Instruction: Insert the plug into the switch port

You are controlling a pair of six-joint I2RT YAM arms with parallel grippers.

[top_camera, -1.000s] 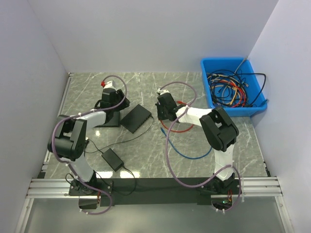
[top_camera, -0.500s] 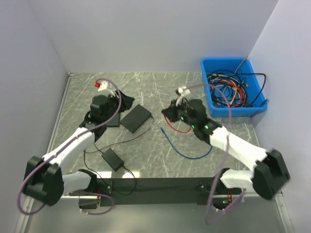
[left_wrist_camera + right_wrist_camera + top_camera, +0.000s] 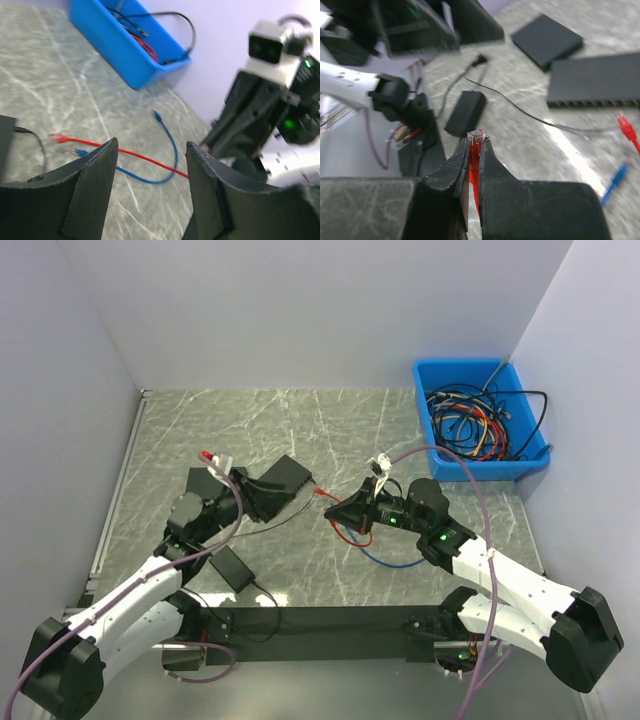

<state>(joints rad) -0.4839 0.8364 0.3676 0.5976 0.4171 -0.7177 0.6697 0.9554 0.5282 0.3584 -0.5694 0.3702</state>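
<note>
My left gripper grabs the red cable's plug just behind its body next, leaving the plug's clear tip free for regripping and insertion.
My right gripper is shut on the red cable's clear-tipped plug, which sticks up between the fingertips. Beyond it to the right lies the flat black switch, with a row of ports along its near edge. From above, the right gripper hovers just right of the switch. The red cable's other plug lies loose on the table between them. My left gripper sits at the switch's near-left side. It is open, with its fingers wide apart over bare table and nothing between them.
A blue bin full of cables stands at the back right. A blue cable loops on the table under the right arm. A black power adapter with its thin lead lies near the front. Another flat black box lies left of the switch.
Both arms have stretched out and risen higher. The right gripper has moved nearer and up with the red plug. The left gripper has moved to the switch and opened a little wider.
</note>
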